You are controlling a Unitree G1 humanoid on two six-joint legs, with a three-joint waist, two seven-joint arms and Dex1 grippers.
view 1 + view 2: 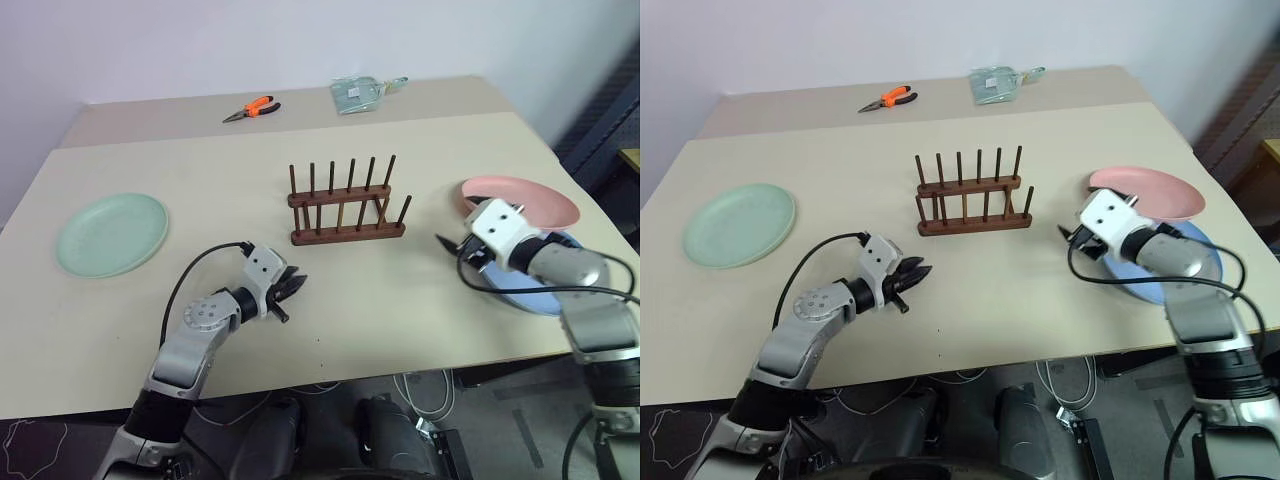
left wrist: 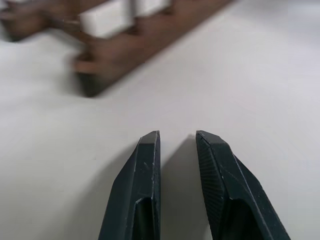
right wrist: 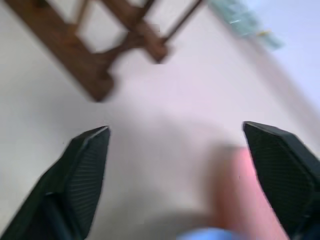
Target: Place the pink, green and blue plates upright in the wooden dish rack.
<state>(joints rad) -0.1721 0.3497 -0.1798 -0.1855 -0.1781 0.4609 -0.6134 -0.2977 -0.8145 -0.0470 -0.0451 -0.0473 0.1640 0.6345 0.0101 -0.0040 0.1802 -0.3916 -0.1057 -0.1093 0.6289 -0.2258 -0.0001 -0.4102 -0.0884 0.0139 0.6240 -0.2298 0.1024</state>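
Note:
My right gripper grips the pink plate by its rim [image 1: 541, 186] next, to stand it upright in the wooden dish rack [image 1: 345, 205].
The wooden dish rack [image 1: 345, 205] stands empty at the table's middle. The green plate [image 1: 112, 233] lies flat at the far left. On the right, the pink plate [image 1: 520, 200] sits tilted over the far part of the blue plate [image 1: 530, 298], which lies flat near the table's right corner. My right gripper [image 1: 452, 252] hovers just left of these two plates, pointing toward the rack, jaws wide open and empty [image 3: 175, 132]; a blurred pink rim shows by one finger. My left gripper [image 1: 293, 285] rests low in front of the rack, fingers [image 2: 147, 165] narrowly parted with nothing between them.
Orange-handled pliers [image 1: 252, 108] and a small teal dustpan [image 1: 358, 93] lie on the far table behind a seam. The table's front edge [image 1: 330, 378] runs close under both arms. A black cable loops along each forearm.

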